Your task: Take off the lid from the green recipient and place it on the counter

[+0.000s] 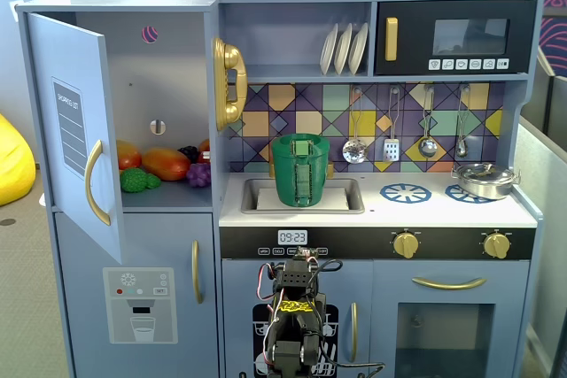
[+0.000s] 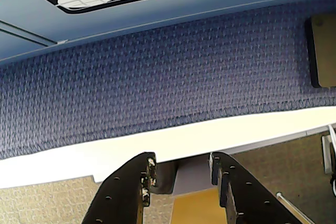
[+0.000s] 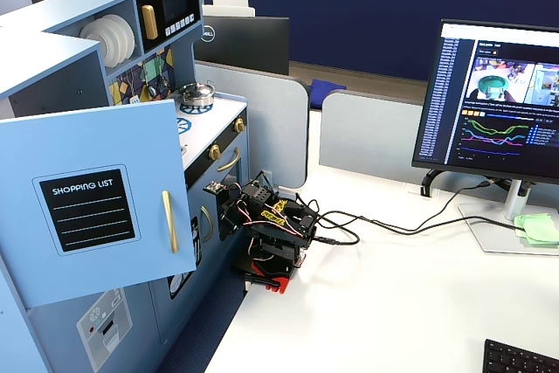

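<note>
I will next grab the lid by its light-green tab (image 1: 301, 147) with my gripper, so that the lid comes off the green recipient (image 1: 301, 174).
The green recipient (image 1: 301, 174) stands upright in the recessed sink of the white counter (image 1: 390, 210), its lighter strap handle facing the camera. The green lid (image 1: 299, 140) sits on top of it. My arm (image 1: 292, 325) is folded low in front of the kitchen's lower doors, far below the pot; it also shows in the other fixed view (image 3: 266, 233). In the wrist view my gripper (image 2: 181, 165) is open and empty, pointing down at the white table edge and blue carpet. The pot and lid do not show in the wrist view.
A silver pan (image 1: 483, 181) sits on the right burner ring. The fridge door (image 1: 75, 130) stands open at the left, with toy food (image 1: 155, 165) on the shelf inside. A monitor (image 3: 498, 102) and cables (image 3: 376, 220) are on the white desk.
</note>
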{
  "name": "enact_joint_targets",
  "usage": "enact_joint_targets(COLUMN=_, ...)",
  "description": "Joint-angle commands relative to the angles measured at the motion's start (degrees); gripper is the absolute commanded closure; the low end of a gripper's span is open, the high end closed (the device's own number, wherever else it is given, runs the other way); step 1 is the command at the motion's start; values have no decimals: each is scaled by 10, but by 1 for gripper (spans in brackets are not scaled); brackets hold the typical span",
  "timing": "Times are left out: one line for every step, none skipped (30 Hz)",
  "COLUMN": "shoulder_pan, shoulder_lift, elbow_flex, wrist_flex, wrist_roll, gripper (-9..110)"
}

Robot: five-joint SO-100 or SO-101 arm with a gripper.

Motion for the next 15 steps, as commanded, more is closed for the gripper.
enact_joint_targets(shoulder_pan=24, shoulder_lift=-3, elbow_flex=10, wrist_flex=101, wrist_roll=23, gripper=101)
enact_joint_targets(shoulder_pan=24, shoulder_lift=-3, elbow_flex=10, wrist_flex=101, wrist_roll=22, gripper=101)
enact_joint_targets(shoulder_pan=24, shoulder_lift=-3, elbow_flex=10, wrist_flex=101, wrist_roll=21, gripper=101)
enact_joint_targets(shoulder_pan=24, shoulder_lift=-3, elbow_flex=10, wrist_flex=101, wrist_roll=20, gripper=101)
enact_joint_targets(shoulder_pan=24, shoulder_lift=-3, elbow_flex=10, wrist_flex=101, wrist_roll=20, gripper=101)
enact_joint_targets(shoulder_pan=24, shoulder_lift=-3, elbow_flex=10, wrist_flex=101, wrist_roll=20, gripper=101)
enact_joint_targets(shoulder_pan=24, shoulder_lift=-3, elbow_flex=10, wrist_flex=101, wrist_roll=19, gripper=101)
enact_joint_targets(shoulder_pan=24, shoulder_lift=-3, elbow_flex=10, wrist_flex=102, wrist_roll=18, gripper=101)
enact_joint_targets(shoulder_pan=24, shoulder_lift=-3, elbow_flex=10, wrist_flex=102, wrist_roll=18, gripper=101)
enact_joint_targets(shoulder_pan=24, shoulder_lift=-3, elbow_flex=10, wrist_flex=102, wrist_roll=18, gripper=101)
enact_joint_targets(shoulder_pan=24, shoulder_lift=-3, elbow_flex=10, wrist_flex=102, wrist_roll=18, gripper=101)
enact_joint_targets(shoulder_pan=24, shoulder_lift=-3, elbow_flex=10, wrist_flex=102, wrist_roll=18, gripper=101)
enact_joint_targets(shoulder_pan=24, shoulder_lift=-3, elbow_flex=10, wrist_flex=102, wrist_roll=18, gripper=101)
enact_joint_targets(shoulder_pan=24, shoulder_lift=-3, elbow_flex=10, wrist_flex=102, wrist_roll=18, gripper=101)
enact_joint_targets(shoulder_pan=24, shoulder_lift=-3, elbow_flex=10, wrist_flex=102, wrist_roll=18, gripper=101)
